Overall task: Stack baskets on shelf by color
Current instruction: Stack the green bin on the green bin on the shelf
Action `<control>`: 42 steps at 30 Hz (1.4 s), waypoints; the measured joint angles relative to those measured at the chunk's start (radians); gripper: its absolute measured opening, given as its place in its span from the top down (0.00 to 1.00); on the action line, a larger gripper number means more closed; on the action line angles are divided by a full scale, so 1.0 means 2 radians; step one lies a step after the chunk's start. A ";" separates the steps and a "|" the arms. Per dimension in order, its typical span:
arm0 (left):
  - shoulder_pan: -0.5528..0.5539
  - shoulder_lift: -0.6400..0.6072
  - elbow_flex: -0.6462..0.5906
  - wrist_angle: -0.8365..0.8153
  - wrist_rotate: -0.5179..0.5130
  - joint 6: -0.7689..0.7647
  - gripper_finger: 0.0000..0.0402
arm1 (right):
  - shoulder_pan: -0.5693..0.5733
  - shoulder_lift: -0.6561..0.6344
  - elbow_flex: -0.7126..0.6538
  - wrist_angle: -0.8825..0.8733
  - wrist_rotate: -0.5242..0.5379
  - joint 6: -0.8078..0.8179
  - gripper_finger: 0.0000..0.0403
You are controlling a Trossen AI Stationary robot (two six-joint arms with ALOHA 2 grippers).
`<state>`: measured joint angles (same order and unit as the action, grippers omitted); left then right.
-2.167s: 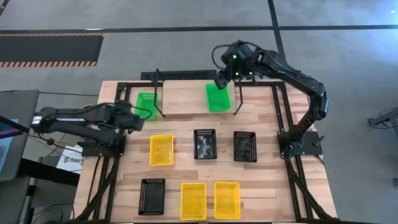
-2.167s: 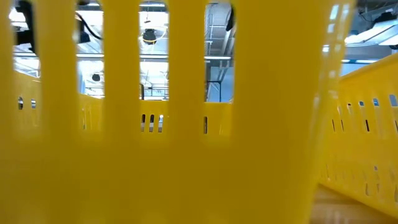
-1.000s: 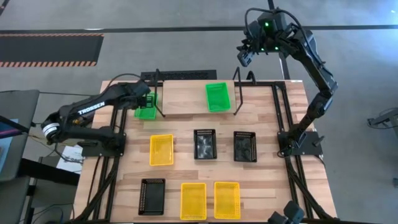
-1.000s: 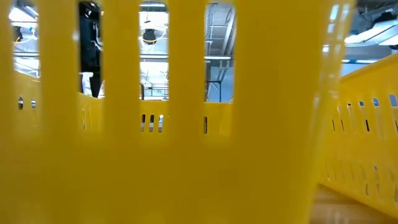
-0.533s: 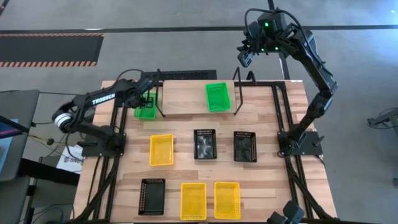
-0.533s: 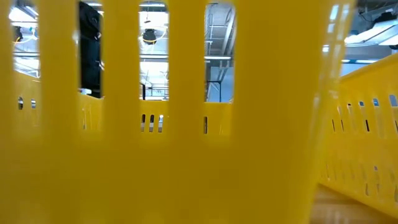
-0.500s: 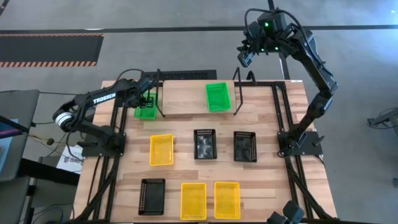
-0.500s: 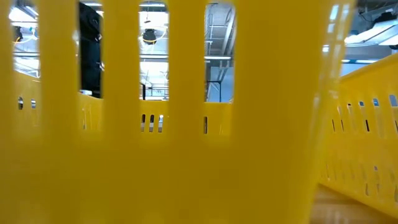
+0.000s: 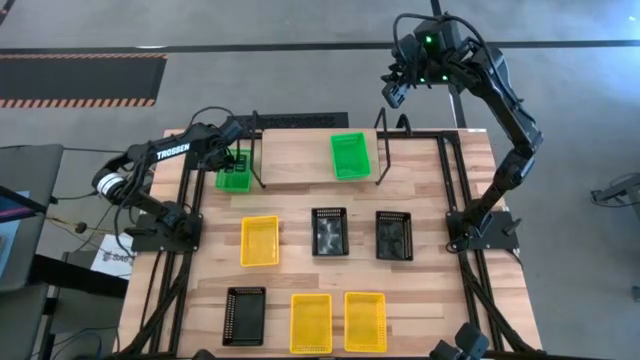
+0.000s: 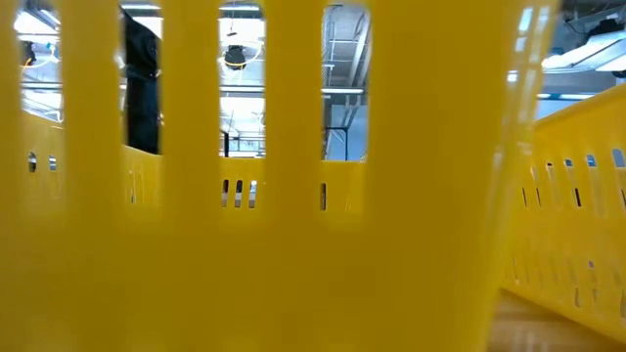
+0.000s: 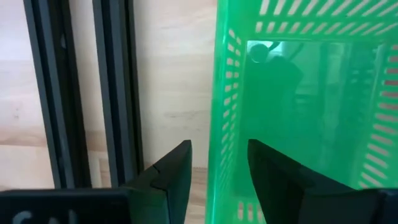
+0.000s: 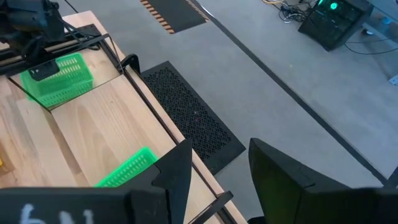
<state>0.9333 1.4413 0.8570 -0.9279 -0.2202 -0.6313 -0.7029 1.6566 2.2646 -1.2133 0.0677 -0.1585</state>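
Note:
The green basket needs to be stacked with its match on the shelf. My left gripper should grab it by its perforated side [image 11: 225,115] next.
One green basket [image 9: 233,178] sits on the table at the left end of the shelf [image 9: 300,165]. My left gripper [image 9: 237,160] hangs over it, open. In the left wrist view its fingers straddle one perforated side wall [image 11: 227,124]: one finger [image 11: 174,174] stands outside with bare wood showing between it and the wall, the other [image 11: 280,180] inside. Another green basket [image 9: 350,156] rests on the shelf's right part. My right gripper [image 9: 393,92] is open and holds nothing, high beyond the table's far edge.
On the table lie yellow baskets [image 9: 260,241] [image 9: 310,323] [image 9: 365,321] and black baskets [image 9: 329,231] [image 9: 394,236] [image 9: 244,316]. A yellow basket wall [image 10: 293,244] fills the low view. The shelf's wire uprights [image 9: 256,150] [image 9: 381,150] stand beside the green baskets.
My left arm has swung its forearm toward the table's far edge, while its gripper has come down to the green basket at the shelf's left end. The basket has not visibly moved.

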 joint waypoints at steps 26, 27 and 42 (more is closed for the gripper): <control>0.008 -0.056 0.022 -0.104 -0.027 0.040 1.00 | 0.000 0.000 0.000 -0.003 0.000 0.014 0.57; 0.008 -0.069 0.030 -0.117 -0.032 0.036 1.00 | 0.000 0.000 0.000 -0.003 0.000 0.014 0.57; -0.063 -0.349 0.134 -0.105 -0.083 -0.008 1.00 | -0.003 0.000 -0.043 -0.006 0.005 -0.011 0.61</control>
<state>0.8071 0.7427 1.1259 -1.1375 -0.3867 -0.6476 -0.7082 1.6562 2.1788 -1.2255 0.0772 -0.1802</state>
